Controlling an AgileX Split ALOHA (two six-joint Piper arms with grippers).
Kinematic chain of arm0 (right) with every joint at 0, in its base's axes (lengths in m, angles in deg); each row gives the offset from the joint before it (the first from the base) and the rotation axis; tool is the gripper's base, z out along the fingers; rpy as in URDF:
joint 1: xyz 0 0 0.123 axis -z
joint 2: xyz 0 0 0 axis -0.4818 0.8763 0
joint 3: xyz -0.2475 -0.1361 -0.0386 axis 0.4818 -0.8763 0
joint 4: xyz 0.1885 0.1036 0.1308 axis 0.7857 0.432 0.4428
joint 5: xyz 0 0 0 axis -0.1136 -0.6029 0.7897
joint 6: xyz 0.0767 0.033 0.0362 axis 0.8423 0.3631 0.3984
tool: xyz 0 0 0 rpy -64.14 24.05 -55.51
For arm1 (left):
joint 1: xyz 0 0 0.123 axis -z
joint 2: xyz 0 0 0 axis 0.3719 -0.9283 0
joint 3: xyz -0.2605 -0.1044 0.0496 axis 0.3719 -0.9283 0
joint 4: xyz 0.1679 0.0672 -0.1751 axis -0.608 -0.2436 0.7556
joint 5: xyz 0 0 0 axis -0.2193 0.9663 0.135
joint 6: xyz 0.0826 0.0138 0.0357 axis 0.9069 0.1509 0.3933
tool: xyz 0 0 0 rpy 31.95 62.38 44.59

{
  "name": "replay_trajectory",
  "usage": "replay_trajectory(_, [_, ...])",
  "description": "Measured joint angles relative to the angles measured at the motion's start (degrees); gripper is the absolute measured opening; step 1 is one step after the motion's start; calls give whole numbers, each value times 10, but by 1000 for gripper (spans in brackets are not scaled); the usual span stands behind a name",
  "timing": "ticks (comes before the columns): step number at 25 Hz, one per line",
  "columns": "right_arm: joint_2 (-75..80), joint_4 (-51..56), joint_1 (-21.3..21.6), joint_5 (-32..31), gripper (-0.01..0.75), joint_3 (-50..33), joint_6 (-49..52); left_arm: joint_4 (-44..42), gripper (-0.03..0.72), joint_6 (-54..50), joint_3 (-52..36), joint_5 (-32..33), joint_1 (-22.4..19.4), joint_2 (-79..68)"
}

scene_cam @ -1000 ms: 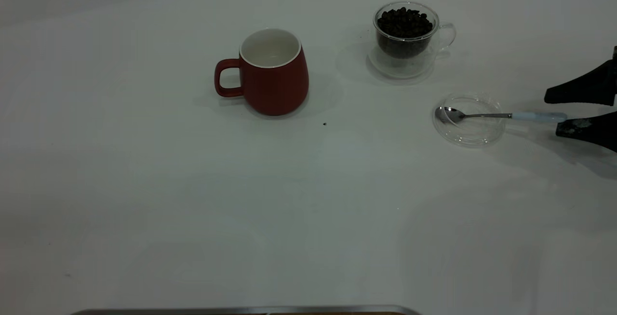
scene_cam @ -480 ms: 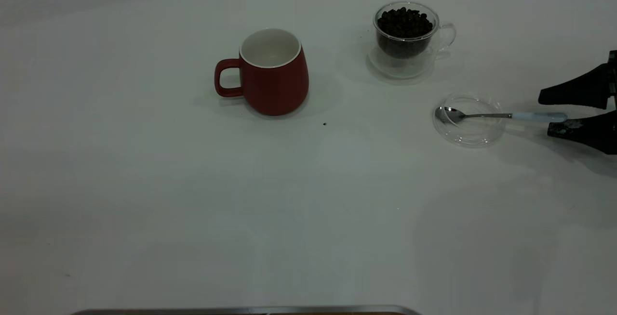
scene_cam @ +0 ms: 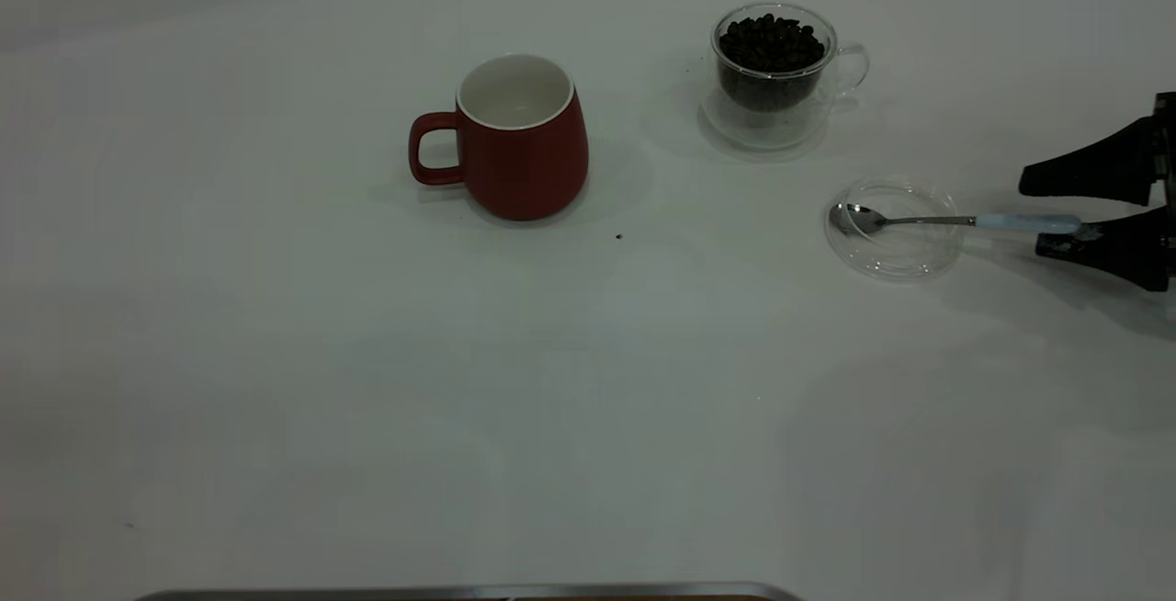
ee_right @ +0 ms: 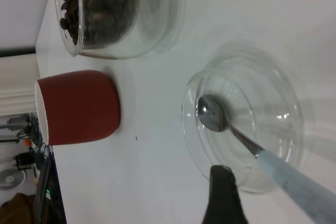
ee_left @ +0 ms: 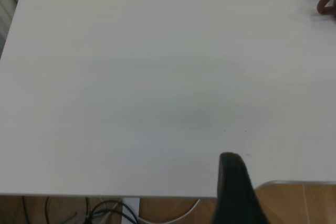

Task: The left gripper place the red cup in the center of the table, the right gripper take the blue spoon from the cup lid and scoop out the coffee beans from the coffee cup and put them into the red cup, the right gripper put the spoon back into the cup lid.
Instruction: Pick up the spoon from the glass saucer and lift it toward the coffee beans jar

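The robot's right gripper is ready to close on the pale handle (scene_cam: 1027, 222) (ee_right: 294, 184), as its fingertips reach either side of the handle.
The red cup (scene_cam: 521, 140) stands upright and empty near the middle of the table (scene_cam: 367, 380), handle to the left; it also shows in the right wrist view (ee_right: 79, 107). The coffee cup (scene_cam: 774, 77) holds coffee beans (scene_cam: 770, 42) at the back right. The blue spoon (scene_cam: 946, 221) lies with its bowl in the cup lid (scene_cam: 895, 229) and its pale handle pointing right. My right gripper (scene_cam: 1031, 219) is open at the right edge, its fingers on either side of the handle's end. One finger (ee_right: 223, 192) shows beside the handle (ee_right: 294, 182). My left gripper (ee_left: 233, 182) hangs open over the table's near-left edge.
A single dark speck (scene_cam: 618, 236) lies on the table just right of the red cup. A metal rim (scene_cam: 459, 592) shows at the table's front edge. The table's rounded corner is at the back right.
My right gripper has moved a little left along the spoon handle's end, its fingers staying wide open. The cups, lid and spoon have not moved.
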Motion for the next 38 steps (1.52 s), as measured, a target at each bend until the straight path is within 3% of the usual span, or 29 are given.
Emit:
replay_trajectory(8, [2,0,-1,-1,527,0,0,0,535,1,0,0,0,0])
replay_trajectory(21, [2,-3,-1,-1,205,0,0,0,535,1,0,0,0,0])
replay_trajectory(29, [2,-9,-1,-13,116,0,0,0,535,1,0,0,0,0])
replay_trajectory(38, [-5,-22,-1,-22,116,0,-1,0,535,0,0,0,0,0])
